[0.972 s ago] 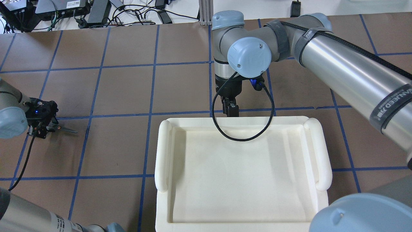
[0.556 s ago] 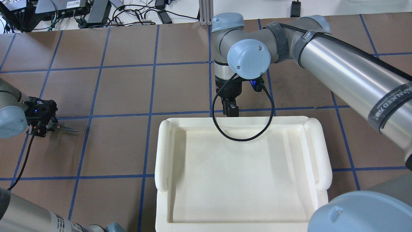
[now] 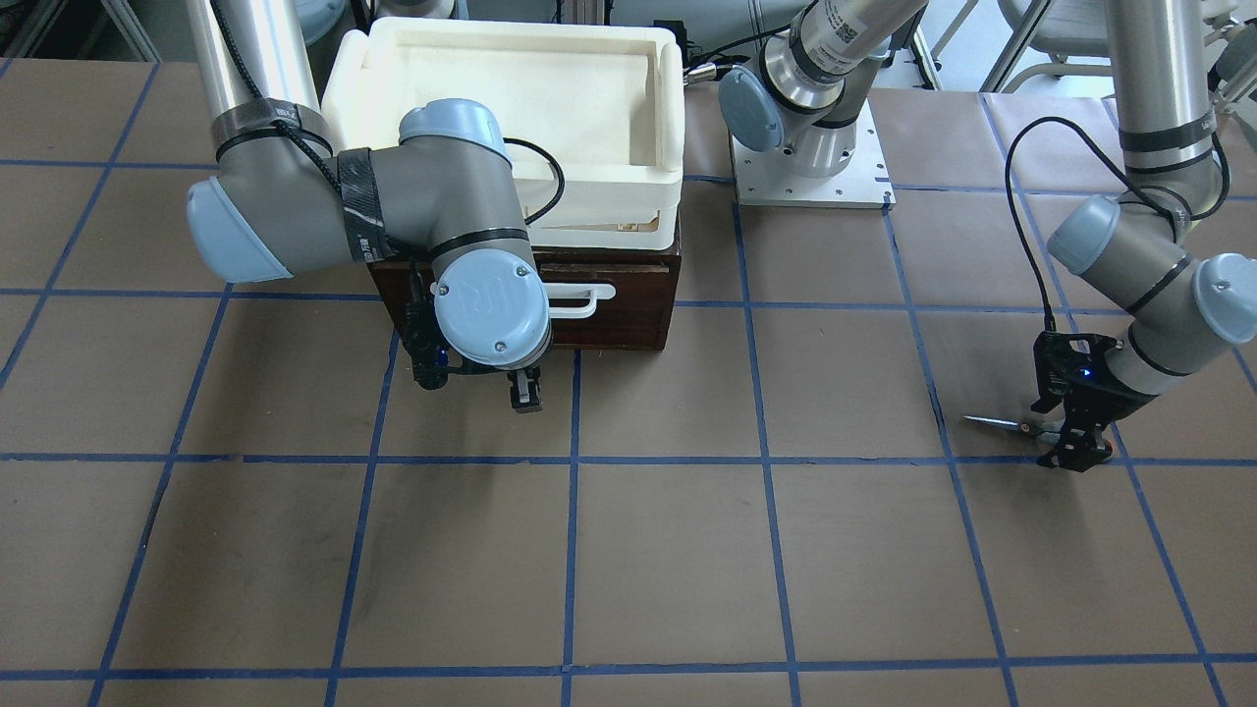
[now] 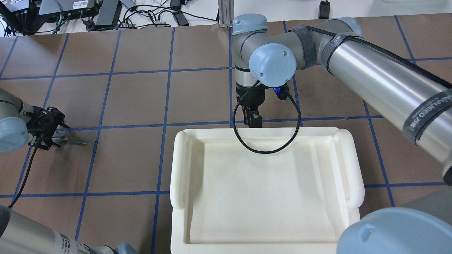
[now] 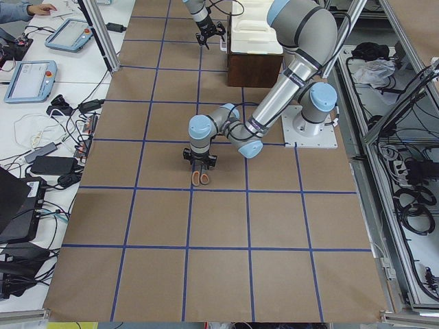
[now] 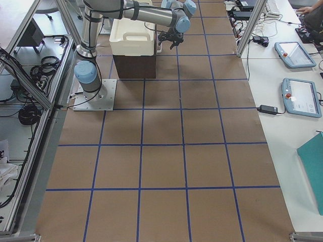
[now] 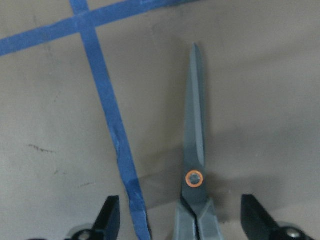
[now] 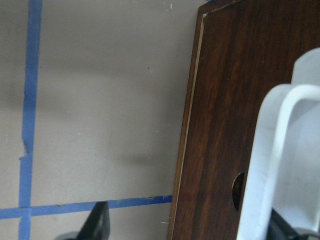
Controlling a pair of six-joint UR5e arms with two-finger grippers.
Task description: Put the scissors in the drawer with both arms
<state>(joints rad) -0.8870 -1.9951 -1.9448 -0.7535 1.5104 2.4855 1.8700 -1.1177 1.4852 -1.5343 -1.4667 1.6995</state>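
My left gripper grabs the scissors (image 7: 195,150) by the gray handle end (image 7: 197,222) next, since the blades lie bare on the tabletop up to their pointed tip.
The scissors (image 7: 195,150) lie flat on the brown table, blades shut; they also show at the front view's right (image 3: 992,423) and the overhead view's left (image 4: 72,141). My left gripper (image 7: 182,222) is open and low over them, its fingers (image 7: 110,220) either side of the handle end, not touching. It also shows in the front view (image 3: 1075,442) and overhead (image 4: 44,135). The dark brown drawer (image 3: 609,324) is shut. My right gripper (image 3: 525,390) is open in front of it, with the white bar handle (image 8: 270,165) between its fingers.
A white plastic tray (image 4: 178,169) sits on top of the drawer box. The left arm's base plate (image 3: 815,177) stands beside it. Black cables loop from both wrists. Blue tape lines grid the table.
My left gripper's fingers have spread wider over the scissors, which lie in about the same spot. My right arm has barely shifted.
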